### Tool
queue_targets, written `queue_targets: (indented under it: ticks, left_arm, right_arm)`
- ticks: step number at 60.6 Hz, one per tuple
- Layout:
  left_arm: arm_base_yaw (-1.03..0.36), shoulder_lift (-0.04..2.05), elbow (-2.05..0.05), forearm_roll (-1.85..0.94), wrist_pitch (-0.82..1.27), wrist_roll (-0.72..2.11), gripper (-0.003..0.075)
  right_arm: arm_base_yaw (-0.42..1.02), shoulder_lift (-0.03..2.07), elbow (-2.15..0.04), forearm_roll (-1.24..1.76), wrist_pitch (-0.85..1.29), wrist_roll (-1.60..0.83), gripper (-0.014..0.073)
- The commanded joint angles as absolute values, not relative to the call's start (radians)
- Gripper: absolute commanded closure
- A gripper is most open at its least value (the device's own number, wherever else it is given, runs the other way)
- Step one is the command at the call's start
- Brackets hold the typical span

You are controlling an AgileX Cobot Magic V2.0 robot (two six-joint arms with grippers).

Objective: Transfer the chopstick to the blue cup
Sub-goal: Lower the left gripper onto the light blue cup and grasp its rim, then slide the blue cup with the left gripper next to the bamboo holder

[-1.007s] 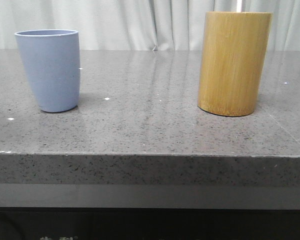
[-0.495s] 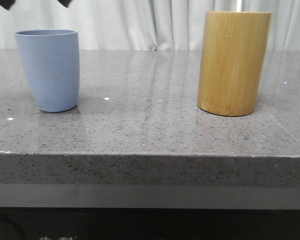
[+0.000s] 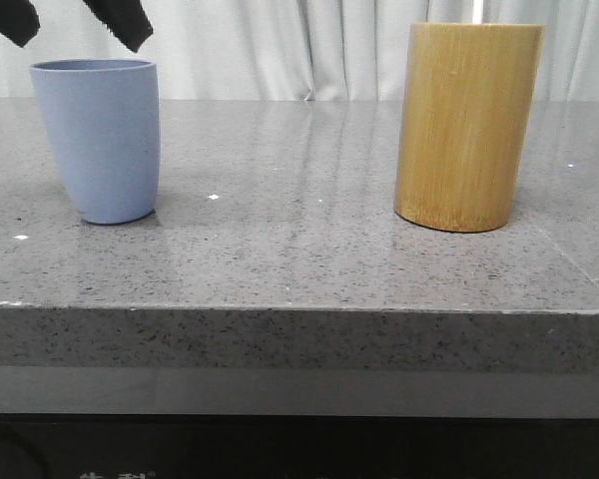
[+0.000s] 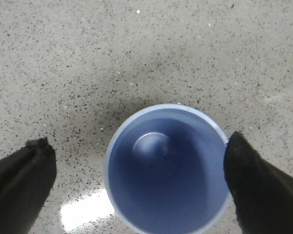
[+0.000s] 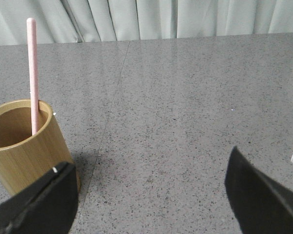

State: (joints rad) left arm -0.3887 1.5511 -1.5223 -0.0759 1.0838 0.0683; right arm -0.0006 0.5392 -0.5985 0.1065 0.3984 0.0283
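Observation:
I need to move my left gripper lower before I close it on the cup, because its fingers stop above the blue cup's rim in the front view.
The blue cup stands upright at the left of the grey stone table; from above it shows empty. My left gripper hangs just above its rim, open, with a finger either side of the cup. The bamboo cylinder stands at the right and holds a pale pink chopstick; only its top shows in the front view. My right gripper is open and empty, low over the table beside the cylinder. It does not show in the front view.
The table's front edge runs across the front view, with a drop below it. White curtains hang behind the table. Bare speckled tabletop lies between the two vessels.
My left gripper has come down into the front view from the top left. It now hangs lower, just over the blue cup's rim. The cup and cylinder have not moved.

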Motion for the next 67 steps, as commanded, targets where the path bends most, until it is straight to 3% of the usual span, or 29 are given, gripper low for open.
queue_targets:
  ticks: [1,18,25,30,47,56,67]
  left_arm:
    - [-0.398,1.534,-1.555,-0.074,1.062,0.069,0.0039]
    - [-0.398,1.596,-1.555,-0.074,1.074,0.069,0.004]
    - [-0.398,1.617,-1.555,-0.071,1.074,0.069,0.0084]
    - [-0.398,1.623,-1.555,-0.071,1.076,0.069,0.016]
    - [-0.398,1.623,-1.555,-0.049,1.062,0.069,0.0565]
    - [-0.398,1.623,-1.555,-0.049,1.061,0.069,0.0736]
    - [-0.412,1.623,-1.596,-0.051,1.091,0.069,0.0739]
  right_arm:
    - [-0.004,0.545,-0.633,0.111,0.325,0.025,-0.003]
    - [-0.004,0.545,-0.633,0.111,0.325,0.025,-0.003]
    - [-0.004,0.545,-0.633,0.111,0.325,0.025,-0.003]
    - [-0.004,0.545,-0.633,0.111,0.325,0.025,-0.003]
    - [-0.004,0.545,-0.633,0.111,0.325,0.025,-0.003]
    - [-0.004,0.545,-0.633,0.111,0.325,0.025,-0.003]
    - [-0.004,0.545,-0.633,0.111,0.327,0.025,-0.003]
